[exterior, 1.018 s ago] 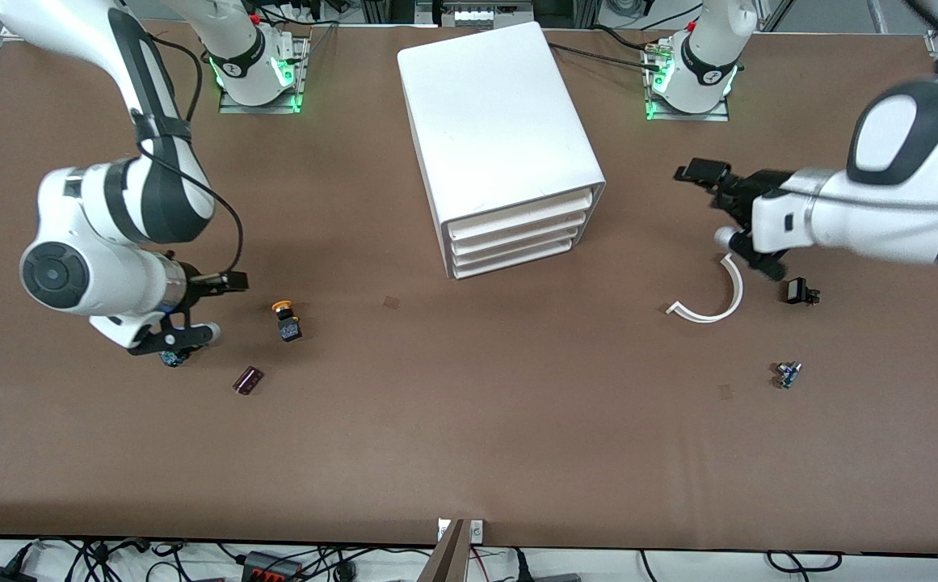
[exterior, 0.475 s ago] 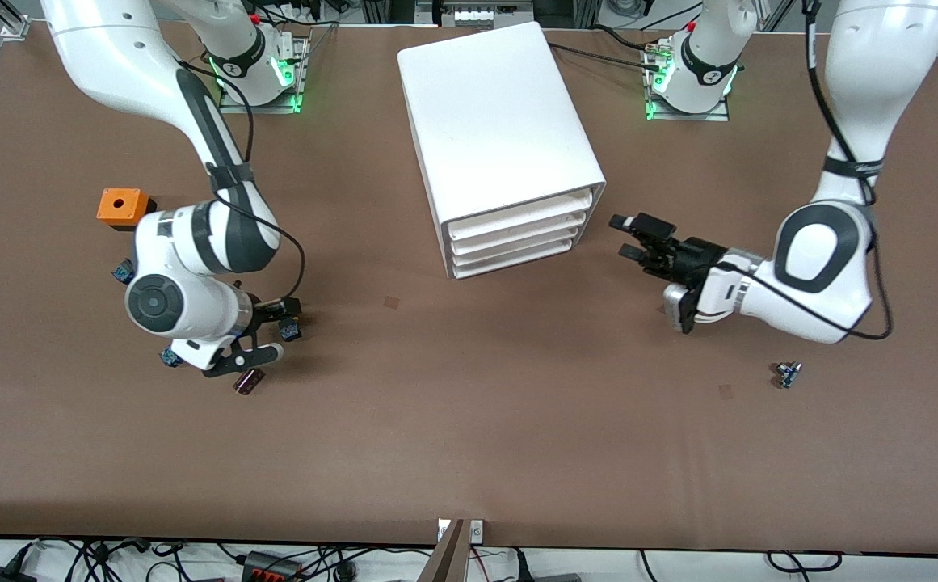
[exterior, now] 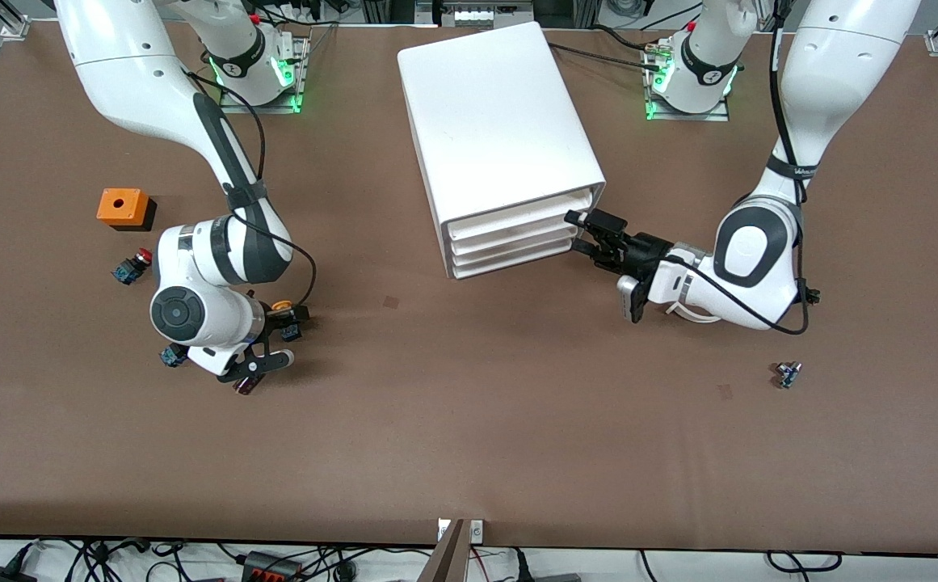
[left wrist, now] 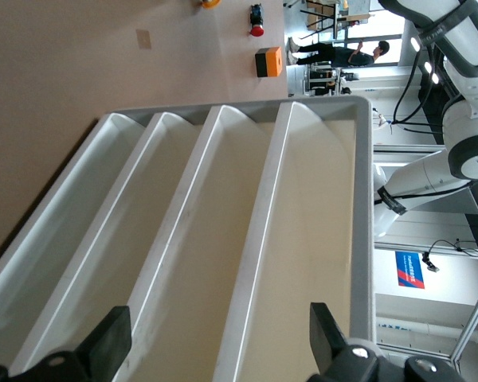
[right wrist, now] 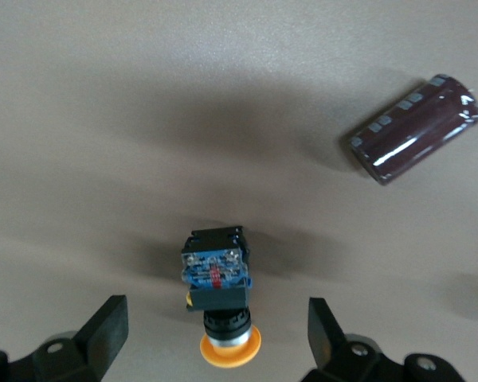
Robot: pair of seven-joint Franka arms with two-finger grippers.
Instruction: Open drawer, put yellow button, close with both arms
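My right gripper is to grab the button by its blue body (exterior: 291,333) next. Then it can put the yellow button into the drawer (exterior: 519,212).
The white cabinet (exterior: 501,121) stands mid-table with four drawers, all shut; the drawer (exterior: 517,212) is the highest one. My left gripper (exterior: 590,233) is open and empty, close in front of the drawer fronts at their left-arm end. In the left wrist view the drawer (left wrist: 319,223) lies beside the cabinet's wall, with my left gripper (left wrist: 215,350) spread across the fronts. The yellow button (exterior: 283,309) lies on its side on the table. My right gripper (exterior: 279,335) is open just over it. In the right wrist view the yellow button (right wrist: 221,290) lies between the open fingers (right wrist: 103,330) of my right gripper (right wrist: 215,334), untouched.
A dark cylinder (exterior: 246,384) lies beside the right gripper and also shows in the right wrist view (right wrist: 414,131). An orange box (exterior: 123,208), a red button (exterior: 131,265) and a small blue part (exterior: 171,356) lie toward the right arm's end. A small part (exterior: 788,373) lies toward the left arm's end.
The left gripper has swung in from the left arm's end to the drawer fronts. The right gripper has moved over the yellow button. Both stay open.
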